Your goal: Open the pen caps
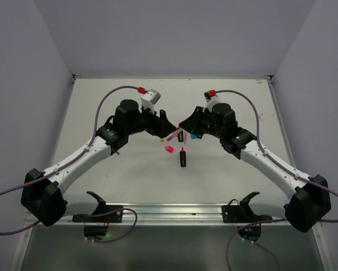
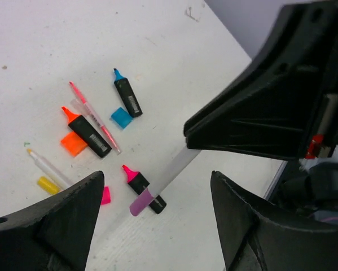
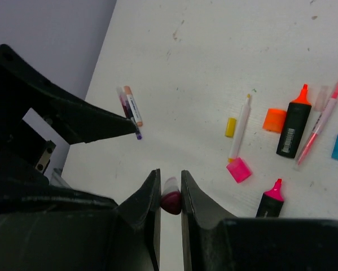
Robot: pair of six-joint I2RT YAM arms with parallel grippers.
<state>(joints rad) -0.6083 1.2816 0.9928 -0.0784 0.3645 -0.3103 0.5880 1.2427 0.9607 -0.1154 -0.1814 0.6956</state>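
My left gripper grabs the pen's purple cap end (image 1: 170, 138) (image 2: 141, 202) next. The pen's opposite end stays free for my right gripper to re-grip for uncapping.
My right gripper (image 3: 169, 178) is shut on a thin translucent pen (image 2: 177, 166); its dark red end (image 3: 171, 201) shows between the fingers. The pen's purple cap (image 2: 139, 203) points at my left gripper (image 2: 156, 178), which is open and empty, its fingers wide on either side of the cap. In the top view the pen (image 1: 172, 136) spans the gap between the left gripper (image 1: 164, 127) and right gripper (image 1: 183, 125). On the table lie loose orange cap (image 2: 73, 144), blue cap (image 2: 122, 117), pink cap (image 2: 105, 196) and yellow cap (image 2: 46, 184) beside their uncapped pens.
Uncapped black highlighters with an orange tip (image 2: 88, 135), blue tip (image 2: 127, 96) and pink tip (image 2: 141, 187), a white pen (image 2: 47, 166) and a thin pink pen (image 2: 95, 117) lie under the grippers. Two more thin pens (image 3: 132, 107) lie farther left. Grey walls enclose the table.
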